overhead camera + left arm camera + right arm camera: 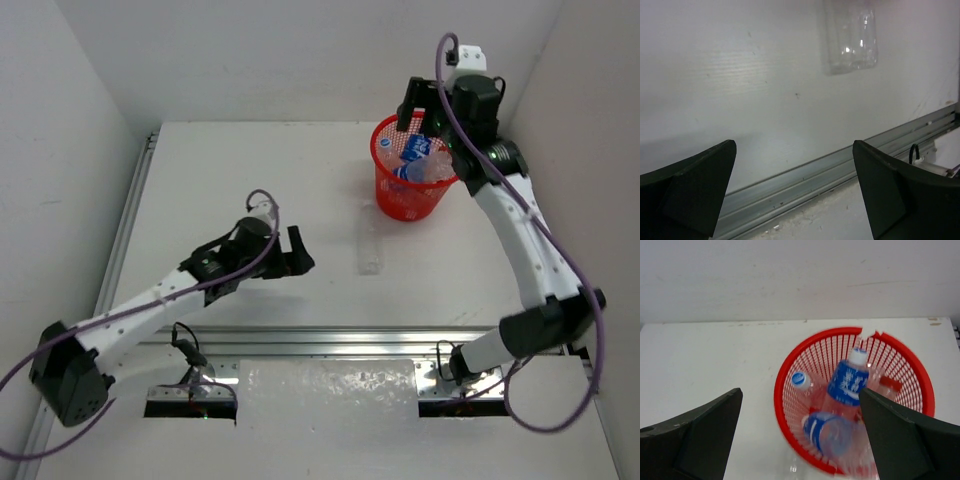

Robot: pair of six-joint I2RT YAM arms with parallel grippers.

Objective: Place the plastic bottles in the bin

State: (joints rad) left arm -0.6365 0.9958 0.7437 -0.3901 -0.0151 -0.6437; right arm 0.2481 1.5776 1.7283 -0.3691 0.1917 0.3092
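My right gripper will next take hold of the clear bottle near its neck end (pixel 368 219) (pixel 793 468), so the bottle's base stays free to go into the bin first.
The red mesh bin (pixel 392 195) stands at the back right and holds several plastic bottles (pixel 420 160). My right gripper (pixel 422 122) hangs open and empty just above the bin. In the right wrist view the bin's rim (pixel 785 410) surrounds a white-capped blue-label bottle (pixel 847 382), a blurred blue-label bottle (pixel 827 432), a small capped bottle (pixel 801 380) and a red cap (pixel 889 385), all below my open gripper (pixel 799 405). One clear unlabelled bottle (pixel 371 246) lies on the table. My left gripper (pixel 303 255) is open and empty left of it. The left wrist view shows that bottle (pixel 850 37) far ahead of the gripper (pixel 795 185).
White walls close in the table on the left, back and right. A metal rail (pixel 330 340) runs along the near edge, and it also shows in the left wrist view (pixel 805 175). A clear plastic sheet (pixel 330 395) lies between the arm bases.
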